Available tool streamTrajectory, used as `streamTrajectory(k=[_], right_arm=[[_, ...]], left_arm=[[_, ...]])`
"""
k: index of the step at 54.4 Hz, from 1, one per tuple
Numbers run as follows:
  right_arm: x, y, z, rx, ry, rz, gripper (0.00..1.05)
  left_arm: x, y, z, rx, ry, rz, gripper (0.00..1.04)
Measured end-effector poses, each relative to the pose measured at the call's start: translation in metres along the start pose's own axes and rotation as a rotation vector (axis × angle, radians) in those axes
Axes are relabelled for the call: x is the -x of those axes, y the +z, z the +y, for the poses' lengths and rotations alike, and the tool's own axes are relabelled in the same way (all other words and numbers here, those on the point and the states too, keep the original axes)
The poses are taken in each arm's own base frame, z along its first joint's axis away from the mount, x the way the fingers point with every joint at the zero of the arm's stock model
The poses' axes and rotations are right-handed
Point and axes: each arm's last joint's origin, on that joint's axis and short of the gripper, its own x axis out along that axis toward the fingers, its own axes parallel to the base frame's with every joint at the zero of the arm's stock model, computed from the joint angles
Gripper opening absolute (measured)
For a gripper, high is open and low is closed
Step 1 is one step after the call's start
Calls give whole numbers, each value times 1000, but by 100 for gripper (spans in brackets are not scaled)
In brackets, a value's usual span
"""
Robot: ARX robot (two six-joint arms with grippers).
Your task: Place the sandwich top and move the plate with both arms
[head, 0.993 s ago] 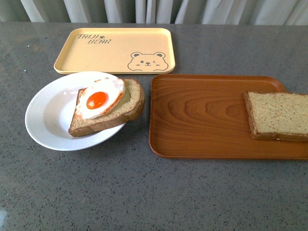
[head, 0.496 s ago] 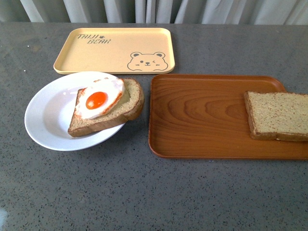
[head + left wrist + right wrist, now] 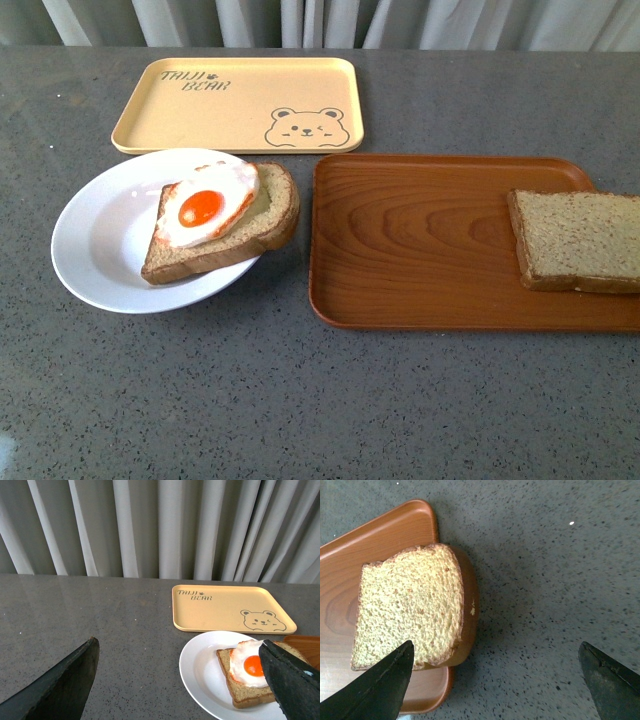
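Observation:
The egg sandwich needs its top, so my right gripper should next grab the plain bread slice by its crust edge overhanging the wooden tray.
The sandwich top, a plain brown bread slice, lies at the right end of the wooden tray; it also shows in the right wrist view, overhanging the tray's edge. The white plate sits left of the tray and holds a bread slice with a fried egg. Neither arm shows in the front view. My left gripper is open, above the table beside the plate. My right gripper is open over bare table beside the sandwich top, empty.
A yellow bear-print tray lies behind the plate, also in the left wrist view. Grey curtains hang behind the table's far edge. The grey speckled table spreads in front of the plate and wooden tray.

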Motion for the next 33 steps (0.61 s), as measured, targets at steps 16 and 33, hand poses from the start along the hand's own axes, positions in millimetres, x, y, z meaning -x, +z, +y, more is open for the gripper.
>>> streamTrajectory(k=[16, 33], right_arm=[[-31, -4, 9, -24, 48, 18, 96], [-54, -5, 19, -68, 77, 40, 96]], left_arm=[[0, 0, 0, 0, 0, 0, 96], [0, 0, 0, 0, 0, 0, 96]])
